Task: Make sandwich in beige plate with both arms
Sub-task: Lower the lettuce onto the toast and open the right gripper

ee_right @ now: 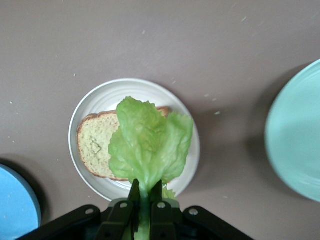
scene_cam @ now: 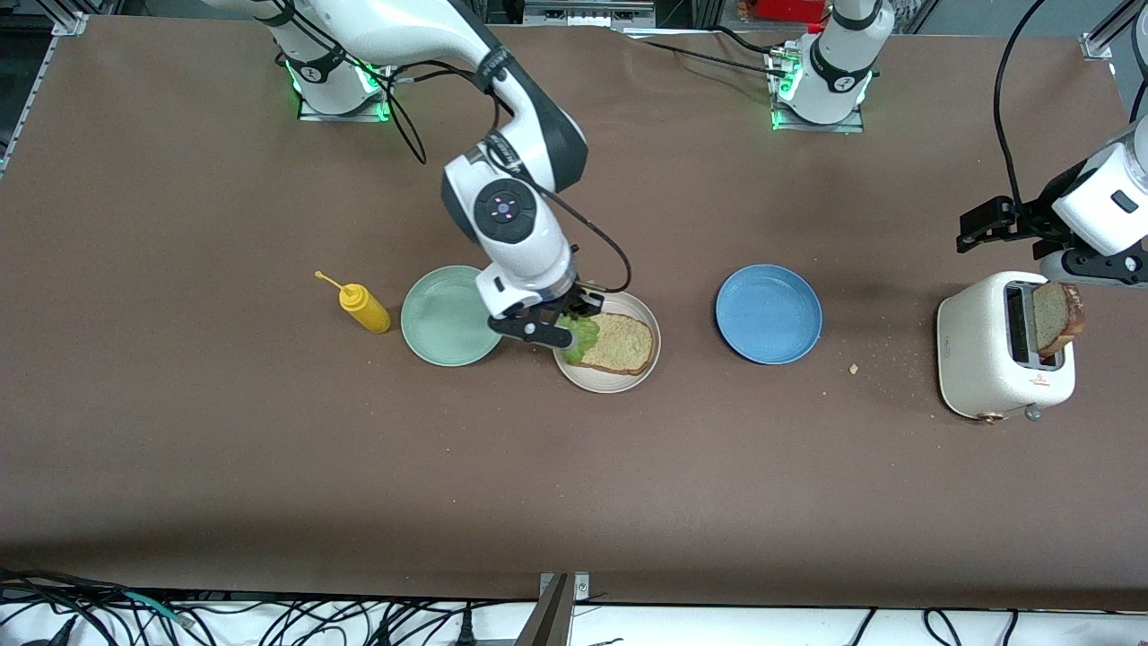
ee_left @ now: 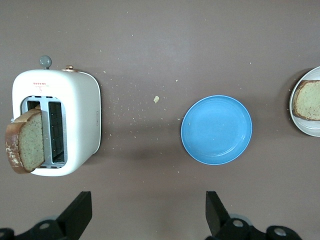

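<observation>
The lettuce leaf (scene_cam: pixel 583 338) hangs partly beside the bread slice, so it stays held in my right gripper for now. I should lower it about 6 cm and move it about 5 cm across, over the slice, before letting go.
The beige plate (scene_cam: pixel 610 379) holds one speckled bread slice (scene_cam: pixel 617 343); both show in the right wrist view, plate (ee_right: pixel 92 107) and slice (ee_right: pixel 95 142). My right gripper (scene_cam: pixel 574 325) is shut on the stem of the green lettuce leaf (ee_right: pixel 150 145) and holds it just over the plate's edge toward the mint-green plate. A second bread slice (scene_cam: pixel 1056 316) stands tilted in a slot of the white toaster (scene_cam: pixel 987 354), also in the left wrist view (ee_left: pixel 25 142). My left gripper (ee_left: pixel 148 215) is open and empty, over the table beside the toaster.
A mint-green plate (scene_cam: pixel 448 316) lies beside the beige plate toward the right arm's end, a yellow squeeze bottle (scene_cam: pixel 363 307) beside it. A blue plate (scene_cam: pixel 769 313) sits between the beige plate and the toaster. Crumbs lie near the toaster.
</observation>
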Motion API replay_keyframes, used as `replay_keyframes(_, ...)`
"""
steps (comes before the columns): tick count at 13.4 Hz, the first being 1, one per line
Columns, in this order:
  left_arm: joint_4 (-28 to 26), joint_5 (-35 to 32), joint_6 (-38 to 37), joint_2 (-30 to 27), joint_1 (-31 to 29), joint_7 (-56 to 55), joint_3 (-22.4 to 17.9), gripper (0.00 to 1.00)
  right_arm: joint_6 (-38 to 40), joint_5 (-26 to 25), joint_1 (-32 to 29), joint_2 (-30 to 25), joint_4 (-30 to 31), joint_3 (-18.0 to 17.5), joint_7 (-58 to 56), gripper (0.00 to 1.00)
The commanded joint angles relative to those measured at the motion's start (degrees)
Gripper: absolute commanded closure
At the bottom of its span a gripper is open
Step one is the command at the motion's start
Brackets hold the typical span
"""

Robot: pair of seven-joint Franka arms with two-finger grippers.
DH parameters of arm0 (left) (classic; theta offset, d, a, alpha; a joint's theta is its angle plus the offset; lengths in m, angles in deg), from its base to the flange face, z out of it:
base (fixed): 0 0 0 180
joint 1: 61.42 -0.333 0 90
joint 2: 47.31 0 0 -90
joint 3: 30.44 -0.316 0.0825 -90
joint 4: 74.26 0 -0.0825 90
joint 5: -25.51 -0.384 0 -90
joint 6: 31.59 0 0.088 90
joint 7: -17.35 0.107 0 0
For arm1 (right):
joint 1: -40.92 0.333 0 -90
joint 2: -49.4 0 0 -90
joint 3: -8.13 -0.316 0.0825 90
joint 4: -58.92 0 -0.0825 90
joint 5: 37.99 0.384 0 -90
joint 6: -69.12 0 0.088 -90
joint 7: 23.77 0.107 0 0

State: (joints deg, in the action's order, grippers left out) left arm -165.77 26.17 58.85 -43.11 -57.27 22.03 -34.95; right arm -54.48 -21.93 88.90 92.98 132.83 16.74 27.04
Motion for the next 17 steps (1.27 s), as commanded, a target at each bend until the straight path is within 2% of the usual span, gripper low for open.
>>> replay_keyframes(1,-0.2,-1.1,-0.2,-0.4,0.3,-0.6,0.0,0.0,-5.7,1.3,3.0,4.3,-1.9,0.7,4.1,1.0)
replay_keyframes(5,-0.2,-1.1,-0.3,-0.4,0.3,-0.6,0.0,0.0,-11.2,1.9,4.1,7.3,-1.9,-0.1,5.3,1.0)
replay_keyframes(7,-0.2,-1.1,-0.2,-0.4,0.3,-0.6,0.1,0.0,-11.3,1.4,4.1,7.3,-1.9,-0.2,4.8,0.56)
replay_keyframes(8,-0.2,-1.1,-0.2,-0.4,0.3,-0.6,0.0,0.0,-11.3,1.3,4.1,7.1,-1.9,-0.1,4.7,0.53)
replay_keyframes(10,-0.2,-1.1,-0.2,-0.4,0.3,-0.5,0.0,0.0,-13.2,-1.3,4.0,7.0,-2.1,0.2,3.1,0.01)
replay_keyframes(14,-0.2,-1.1,-0.2,-0.4,0.3,-0.6,0.0,0.0,-14.6,-2.3,4.0,6.6,-1.8,0.2,2.1,0.01)
replay_keyframes(17,-0.2,-1.1,-0.3,-0.5,0.3,-0.6,0.0,0.0,-10.5,-2.3,3.9,5.3,-1.8,0.5,1.9,0.01)
